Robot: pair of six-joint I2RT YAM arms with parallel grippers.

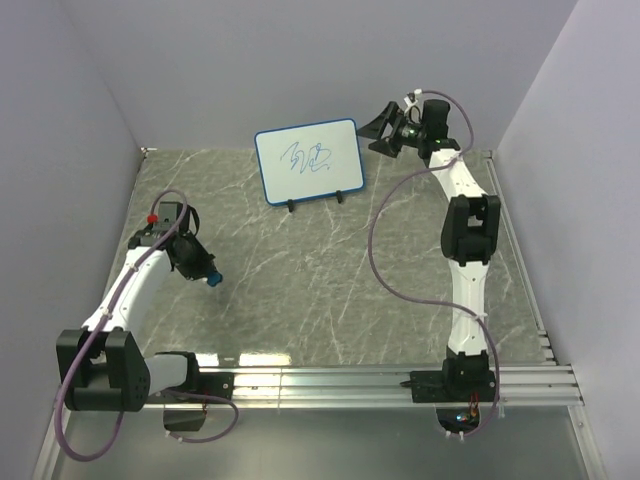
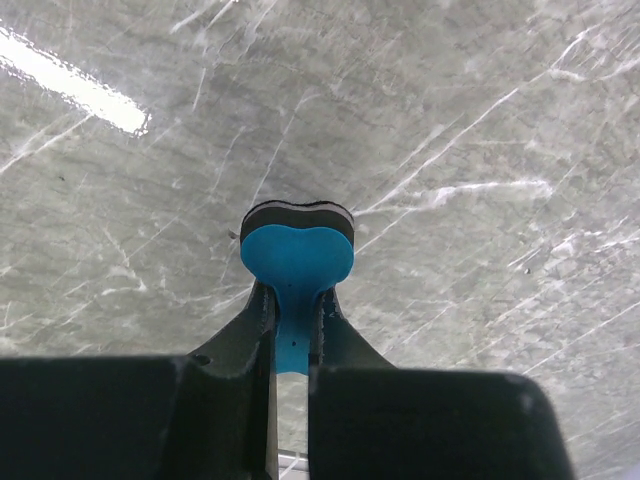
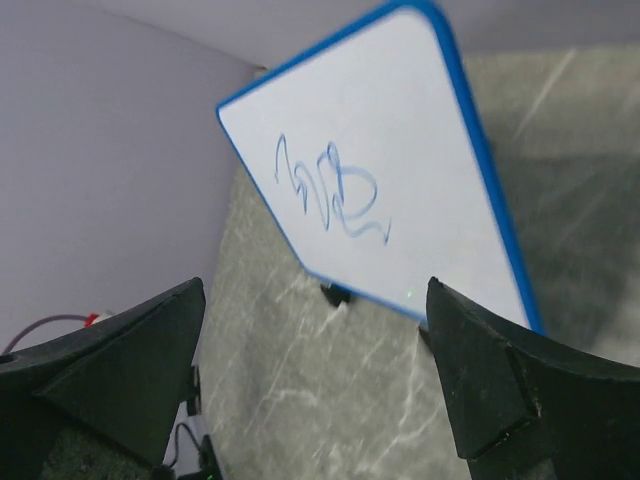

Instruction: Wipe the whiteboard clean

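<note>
The right gripper grabs the whiteboard's blue side edge [image 1: 359,148] [image 3: 482,153] next, leaving the scribble free, to bring the whiteboard nearer the eraser for erasing.
The whiteboard [image 1: 308,160], white with a thin blue frame and two small black feet, stands at the back centre of the table and bears a blue scribble. It also shows in the right wrist view [image 3: 380,200]. My right gripper [image 1: 384,128] is open, raised just right of the board's right edge, jaws wide apart facing it [image 3: 315,300]. My left gripper [image 1: 205,272] is at the left of the table, well short of the board, shut on a small blue bone-shaped eraser [image 2: 296,262] with a dark felt layer on one face.
Grey marble-patterned tabletop [image 1: 300,290] enclosed by pale lilac walls at the back and both sides. A metal rail [image 1: 400,380] runs along the near edge by the arm bases. Cables loop off both arms.
</note>
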